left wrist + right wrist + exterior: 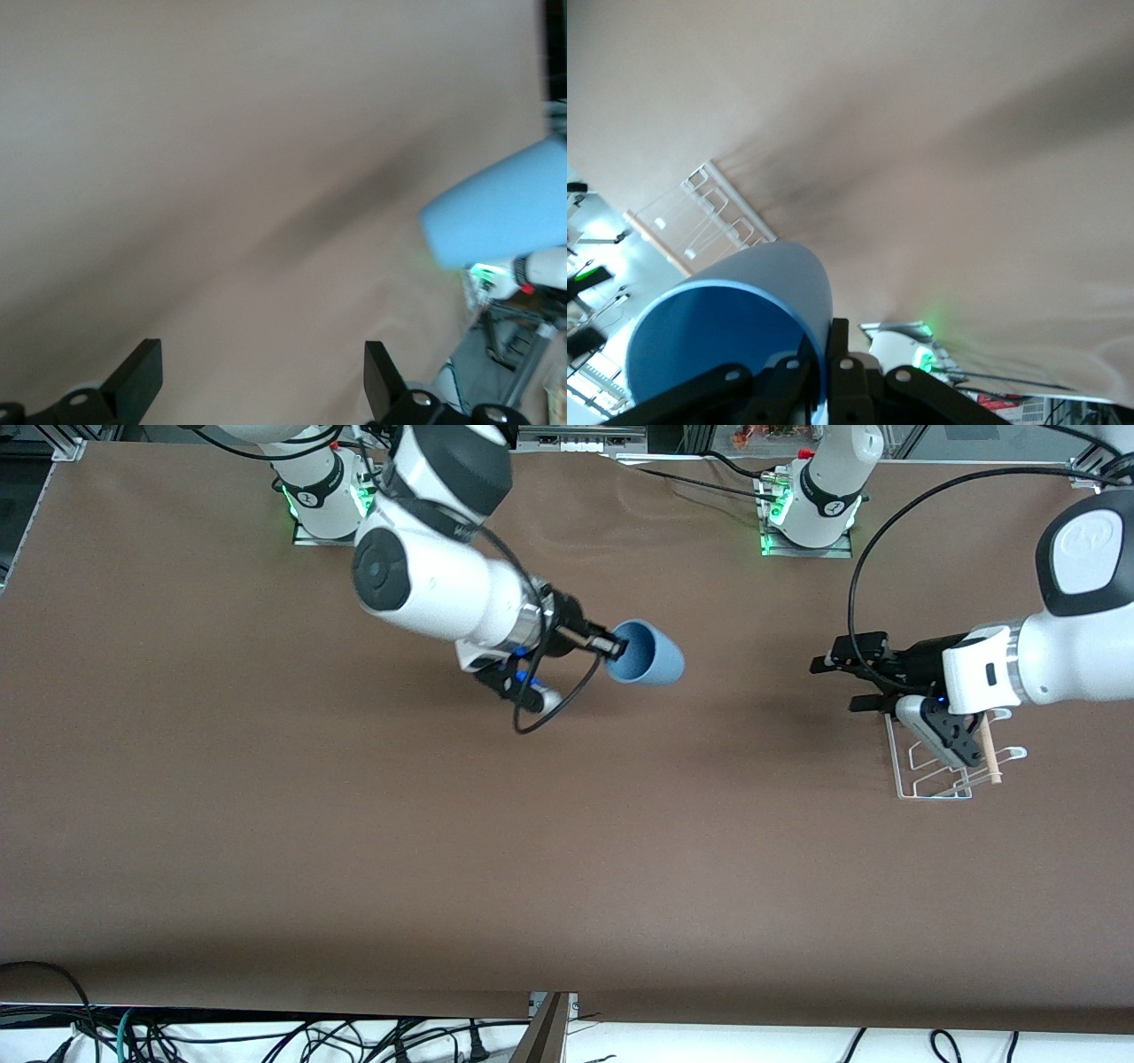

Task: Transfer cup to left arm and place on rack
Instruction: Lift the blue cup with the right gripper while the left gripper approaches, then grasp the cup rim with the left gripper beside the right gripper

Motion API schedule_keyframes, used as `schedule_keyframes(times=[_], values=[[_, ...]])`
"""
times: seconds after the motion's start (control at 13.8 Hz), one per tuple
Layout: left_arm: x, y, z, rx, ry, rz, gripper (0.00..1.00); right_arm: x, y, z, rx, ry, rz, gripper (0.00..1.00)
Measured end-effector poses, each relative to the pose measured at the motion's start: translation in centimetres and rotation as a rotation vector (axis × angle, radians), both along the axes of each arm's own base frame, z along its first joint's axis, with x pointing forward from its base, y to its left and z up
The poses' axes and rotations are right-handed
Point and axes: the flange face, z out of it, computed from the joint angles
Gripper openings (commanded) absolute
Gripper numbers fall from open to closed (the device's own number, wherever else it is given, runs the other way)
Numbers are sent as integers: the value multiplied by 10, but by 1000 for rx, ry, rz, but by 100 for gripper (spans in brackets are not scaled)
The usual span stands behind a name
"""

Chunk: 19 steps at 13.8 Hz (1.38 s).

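Observation:
Next, my left gripper grabs the light-blue cup by its base (671, 663), so the cup's rim stays free for the white wire rack (939, 766).
My right gripper (611, 646) is shut on the rim of the light-blue cup (648, 654) and holds it on its side above the middle of the table, its base pointing toward the left arm's end. In the right wrist view the cup (735, 310) is pinched at its wall by my right gripper (827, 354). My left gripper (837, 682) is open and empty, in the air beside the white wire rack (939, 766), its fingers pointing at the cup. The left wrist view shows its open gripper (263, 376) and the cup (500, 208) farther off.
The rack stands at the left arm's end of the brown table (354, 850), partly under the left wrist, with its wooden dowel (989, 751) across it. The rack also shows in the right wrist view (709, 217). Both arm bases stand along the table's edge farthest from the front camera.

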Motion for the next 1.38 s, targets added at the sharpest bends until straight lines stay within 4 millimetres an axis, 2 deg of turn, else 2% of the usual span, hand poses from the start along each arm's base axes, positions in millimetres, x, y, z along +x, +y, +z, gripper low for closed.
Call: schedule_keyframes(times=[0.22,0.43,0.58,0.94,1.23,1.3,1.38], values=[[5,-12,-6,-190,-148,-173,100,-15,21,13,24,-1,-18,0],[-2,-23,-2,-325,-277,-366,100,-12,20,23,39,-6,-35,0],[-9,-35,0,-420,-325,-430,100,-12,20,24,41,-5,-37,0],[-38,-103,17,-479,-366,-548,100,-17,25,23,39,3,-35,0],[-62,-133,9,-433,-445,-549,100,-21,29,24,40,8,-34,0],[-67,-136,6,-427,-460,-555,94,-22,30,25,44,7,-35,0],[-70,-137,3,-425,-470,-563,80,-22,31,25,46,7,-35,0]])
